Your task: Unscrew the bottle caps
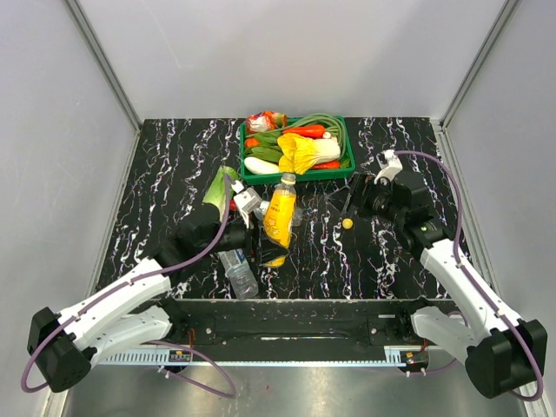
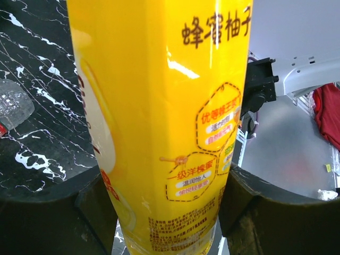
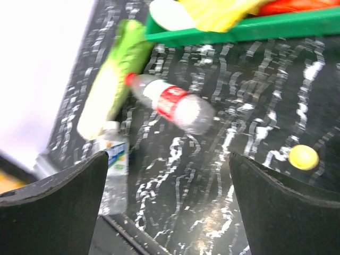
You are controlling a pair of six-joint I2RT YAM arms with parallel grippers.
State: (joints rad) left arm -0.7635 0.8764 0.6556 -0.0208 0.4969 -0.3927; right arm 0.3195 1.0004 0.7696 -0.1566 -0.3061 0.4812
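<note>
My right gripper grabs the neck end (image 1: pixel 287 180) of the yellow drink bottle next, which leaves the bottle's base free to set the bottle upright.
My left gripper (image 2: pixel 167 212) is shut on the lower body of a yellow drink bottle (image 2: pixel 159 106). From above, this bottle (image 1: pixel 279 219) lies tilted at the table's middle, its neck toward the basket. A loose yellow cap (image 1: pixel 347 223) lies on the table to its right, also seen by the right wrist as the yellow cap (image 3: pixel 303 157). My right gripper (image 3: pixel 170 202) hangs open and empty just behind that cap. A clear red-labelled bottle (image 3: pixel 175 103) lies with its red cap (image 3: pixel 129 79) on. Another clear bottle (image 1: pixel 239 274) carries a white cap (image 3: pixel 110 126).
A green basket (image 1: pixel 321 176) full of vegetables stands at the back centre. A long green leafy vegetable (image 1: pixel 219 188) lies left of the bottles. The table's near edge runs close in front of the white-capped clear bottle.
</note>
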